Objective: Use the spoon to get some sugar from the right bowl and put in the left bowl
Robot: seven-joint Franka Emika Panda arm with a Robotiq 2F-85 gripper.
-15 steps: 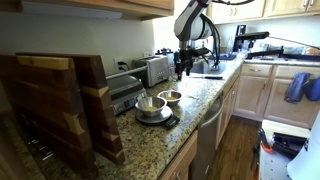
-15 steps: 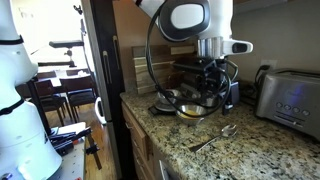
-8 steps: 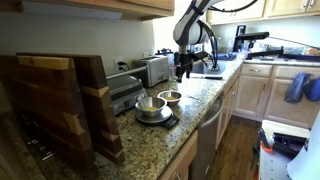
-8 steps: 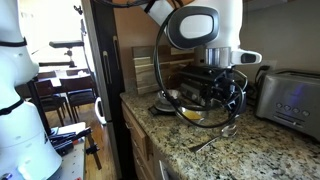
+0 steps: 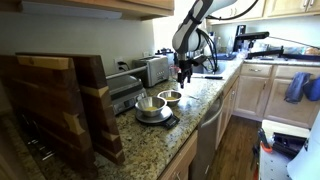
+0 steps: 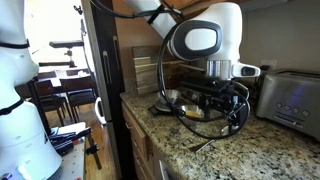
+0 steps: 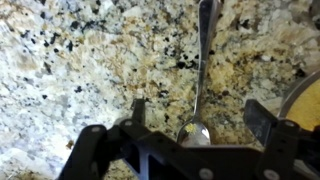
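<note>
My gripper will grab the spoon across its handle next, close to the scoop, so the scoop itself stays free.
The spoon [image 7: 204, 60] lies flat on the speckled granite counter, its handle running up the wrist view and its scoop [image 7: 194, 132] between my fingers. My gripper [image 7: 198, 115] hangs just above it, open, holding nothing. In an exterior view the gripper [image 6: 226, 106] hovers over the spoon [image 6: 205, 144]. The right bowl [image 6: 192, 113], metal with a yellowish-tan inside, sits just behind the gripper, and its rim [image 7: 303, 92] shows at the wrist view's right edge. The left bowl [image 6: 170, 97] stands farther back. Two metal bowls [image 5: 160, 101] sit beside the gripper [image 5: 183, 70]. Both metal bowls hold something yellowish and grainy, likely sugar, and a small yellow speck shows on the spoon's scoop.
A toaster [image 6: 290, 98] stands along the wall beside the gripper. Wooden cutting boards [image 5: 60, 105] lean at the counter's near end. The counter's front edge [image 6: 150, 128] drops off close to the bowls. A sink area [image 5: 210, 75] lies beyond the arm.
My gripper has come down over the spoon, staying open. Bowls and spoon have not moved.
</note>
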